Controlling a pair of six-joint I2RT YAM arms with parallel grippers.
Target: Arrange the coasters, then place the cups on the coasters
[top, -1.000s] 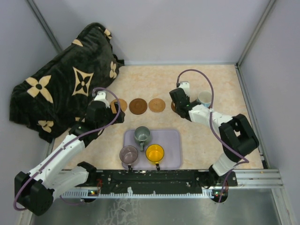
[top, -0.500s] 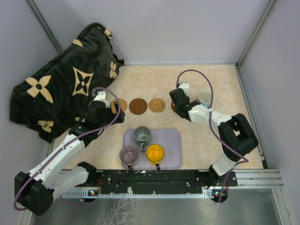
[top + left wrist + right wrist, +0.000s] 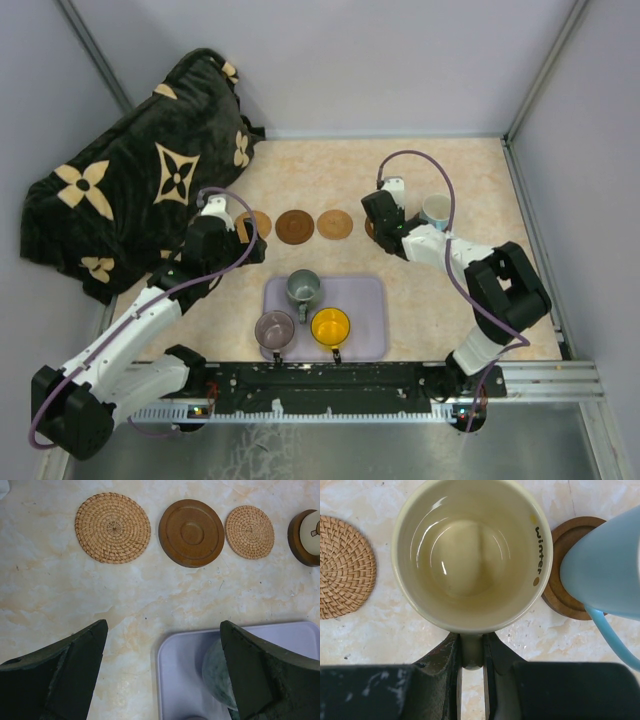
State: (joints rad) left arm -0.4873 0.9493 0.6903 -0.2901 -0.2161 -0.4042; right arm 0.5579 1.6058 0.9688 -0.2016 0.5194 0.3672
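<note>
The cream cup (image 3: 472, 555) stands within the dark coaster's visible rim and would come to rest upright, so it is now time for my right gripper to open.
My right gripper (image 3: 471, 652) is shut on the handle of the cream cup (image 3: 472, 555), which stands over a dark coaster (image 3: 299, 547); I cannot tell whether the cup rests on it. A light blue cup (image 3: 605, 575) sits on another dark coaster (image 3: 565, 600) just to its right. Left of them lie a woven coaster (image 3: 249, 532), a dark wooden coaster (image 3: 191, 532) and another woven coaster (image 3: 112, 527) in a row. My left gripper (image 3: 162, 670) hangs open and empty above the tray's far left corner, beside the grey-green cup (image 3: 217, 672).
The lavender tray (image 3: 365, 300) near the front holds the grey-green cup (image 3: 303, 288), a purple cup (image 3: 274, 329) and a yellow cup (image 3: 330, 326). A black cushion with tan flowers (image 3: 140, 180) fills the back left. Walls close in the back and right sides.
The right gripper with the cream cup has shifted very slightly; the left arm and everything else stay where they were.
</note>
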